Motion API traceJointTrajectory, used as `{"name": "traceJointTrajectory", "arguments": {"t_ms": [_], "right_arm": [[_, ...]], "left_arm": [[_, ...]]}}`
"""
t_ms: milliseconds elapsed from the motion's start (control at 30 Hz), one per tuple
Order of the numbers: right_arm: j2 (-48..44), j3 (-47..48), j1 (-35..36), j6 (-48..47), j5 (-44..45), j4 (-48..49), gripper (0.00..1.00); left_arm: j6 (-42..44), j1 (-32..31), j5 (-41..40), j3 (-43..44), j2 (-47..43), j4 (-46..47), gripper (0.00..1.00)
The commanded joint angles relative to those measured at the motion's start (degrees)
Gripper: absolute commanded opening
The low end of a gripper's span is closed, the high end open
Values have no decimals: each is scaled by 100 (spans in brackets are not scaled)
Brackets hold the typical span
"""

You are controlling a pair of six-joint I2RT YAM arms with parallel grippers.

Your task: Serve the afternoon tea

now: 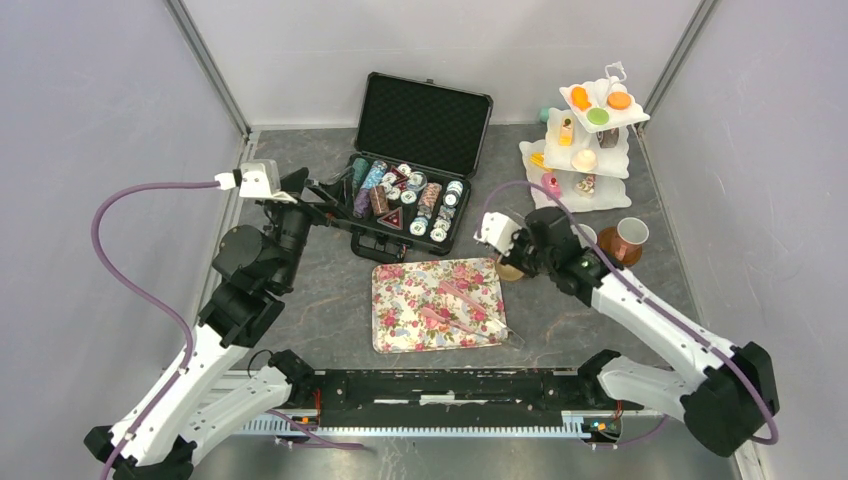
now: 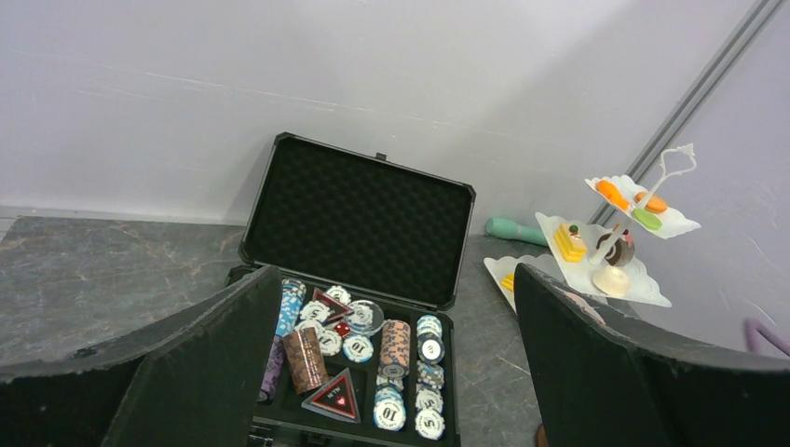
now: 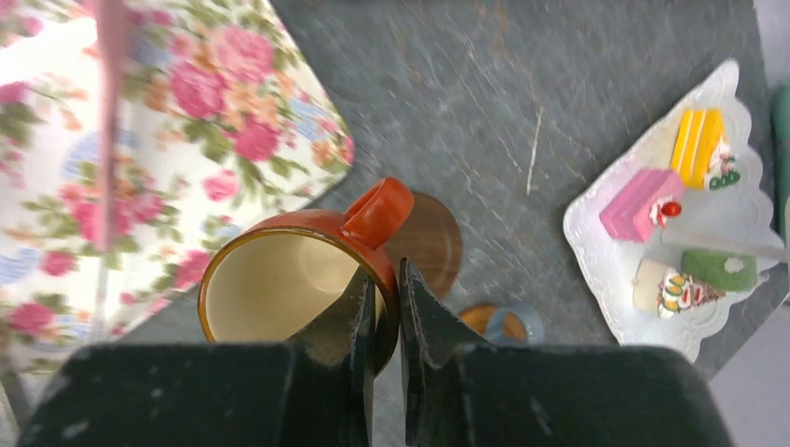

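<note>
The robot's right gripper should keep holding the mug, as the round brown coaster beside the mug is mostly uncovered and the mug would land short if the gripper opened now. It should first lower the mug about 8 cm and move it about 6 cm outward, then let go of it on the coaster.
My right gripper (image 3: 380,279) is shut on the rim of an orange-brown mug (image 3: 279,284), one finger inside and one outside. The mug (image 1: 511,270) is by the back right corner of the floral tray (image 1: 400,330); I cannot tell whether it touches the table. A three-tier white stand (image 1: 612,165) at the back right carries the small cakes and macarons; its lowest plate (image 3: 596,265) shows a pink cake (image 3: 638,203), a yellow one (image 3: 699,144) and a green one (image 3: 717,265). Two more mugs, a brown one (image 1: 625,240) and a pale one (image 1: 584,234), stand beside my right arm. My left gripper (image 2: 396,279) is open over the chip case.
An open black case (image 1: 425,120) of poker chips (image 2: 396,345) lies at the back middle. Pink tongs (image 1: 455,305) lie on the floral tray (image 3: 186,121). A round brown coaster (image 3: 429,244) lies beyond the held mug. Grey walls close in on three sides.
</note>
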Motion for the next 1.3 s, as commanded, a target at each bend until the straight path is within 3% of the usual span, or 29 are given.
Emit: {"name": "traceJointTrajectory", "arguments": {"t_ms": [0,233,567,967,1267], "right_arm": [[470,276,-910,-1029,-1062,9,0],[1768,938,-2243,-2178,-2313,-763,0],[3200,2185,-2640,-3147,-3097,-1965,0],[3525,1923,-2638,-2759,-2561,-1260,0],[3570,1809,-2638,-2514,-2387,-968,11]], "left_arm": [[27,30,60,46,3,285,100],[207,30,-34,48,-107,312,100],[175,4,-6,102,18,225,100],[131,4,309,157,-40,172,100],[175,4,278,159,21,156,100]]}}
